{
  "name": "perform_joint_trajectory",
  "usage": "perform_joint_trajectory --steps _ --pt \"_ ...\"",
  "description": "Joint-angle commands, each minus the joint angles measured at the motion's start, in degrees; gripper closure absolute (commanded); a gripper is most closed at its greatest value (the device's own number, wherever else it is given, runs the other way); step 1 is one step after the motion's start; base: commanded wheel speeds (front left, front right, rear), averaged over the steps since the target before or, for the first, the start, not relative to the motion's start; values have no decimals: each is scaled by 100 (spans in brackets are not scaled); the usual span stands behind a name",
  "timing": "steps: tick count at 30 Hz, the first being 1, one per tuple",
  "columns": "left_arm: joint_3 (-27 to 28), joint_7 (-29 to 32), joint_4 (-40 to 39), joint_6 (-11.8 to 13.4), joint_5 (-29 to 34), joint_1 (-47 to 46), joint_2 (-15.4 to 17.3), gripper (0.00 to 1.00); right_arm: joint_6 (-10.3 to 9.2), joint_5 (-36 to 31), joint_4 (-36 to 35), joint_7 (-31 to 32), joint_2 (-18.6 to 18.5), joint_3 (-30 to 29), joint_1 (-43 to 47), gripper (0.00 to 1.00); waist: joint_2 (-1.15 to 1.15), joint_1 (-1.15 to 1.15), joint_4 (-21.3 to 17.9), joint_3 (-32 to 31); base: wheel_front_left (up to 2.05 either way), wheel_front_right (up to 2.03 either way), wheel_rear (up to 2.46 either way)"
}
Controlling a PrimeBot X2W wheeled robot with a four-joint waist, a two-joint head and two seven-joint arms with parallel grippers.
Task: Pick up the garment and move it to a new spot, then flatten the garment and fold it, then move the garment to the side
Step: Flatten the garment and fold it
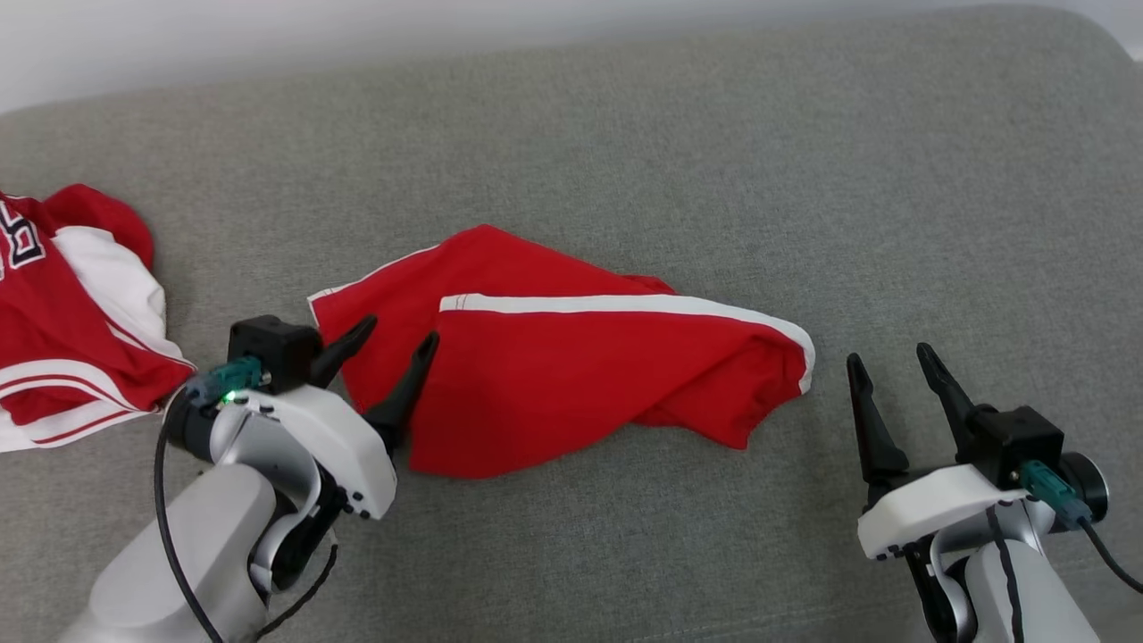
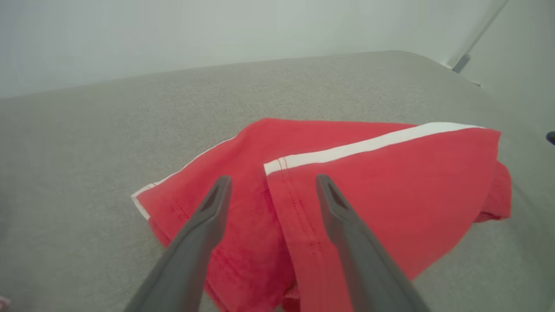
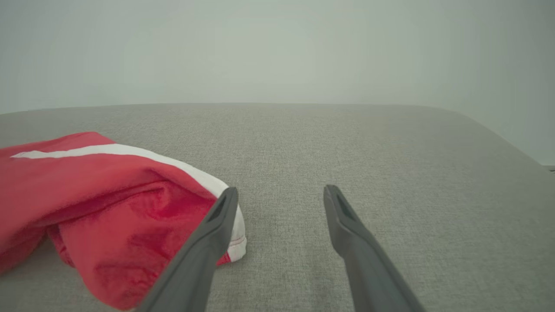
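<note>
The left gripper grips the hemmed end of the garment's white band [image 1: 454, 304] next, to flatten the red garment on the cushion.
The garment [image 1: 571, 357] is a red cloth with white stripes, lying crumpled in the middle of the grey cushion. In the left wrist view the garment [image 2: 368, 186] spreads under the two dark fingers. My left gripper [image 1: 397, 335] stands open over the garment's left end, nothing held between its fingers. My right gripper [image 1: 888, 357] stands open just right of the garment's right end, apart from it. The right wrist view has the garment [image 3: 99, 203] at the left, with the left fingertip [image 3: 225, 208] next to its white-edged corner.
A second red and white garment [image 1: 71, 313] with lettering lies bunched at the left edge of the cushion. The grey cushion [image 1: 714, 161] stretches bare behind and to the right of the red cloth. A pale wall stands beyond its far edge.
</note>
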Motion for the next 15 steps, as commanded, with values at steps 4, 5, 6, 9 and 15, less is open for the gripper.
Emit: perform_joint_trajectory --steps 4,5,6,9,15 --pt "178 134 157 -276 -94 -617 102 0 -1 81 -39 -78 -48 167 -298 0 0 0 -237 373 0 0 0" --pt "167 181 230 -340 -111 -713 81 0 -1 96 -13 -78 -48 176 -339 0 0 0 -260 424 0 0 0" --pt "152 219 300 -395 -112 -811 64 0 -1 111 19 -78 -48 197 -383 0 0 0 -284 473 0 0 0" --pt "155 341 515 -521 -209 -1026 -2 0 -1 163 110 -78 -47 305 -529 0 0 0 -356 590 0 0 0" --pt "154 640 739 -722 -478 -1239 -7 0 -1 229 328 -78 -46 554 -781 0 0 0 -438 681 0 0 0"
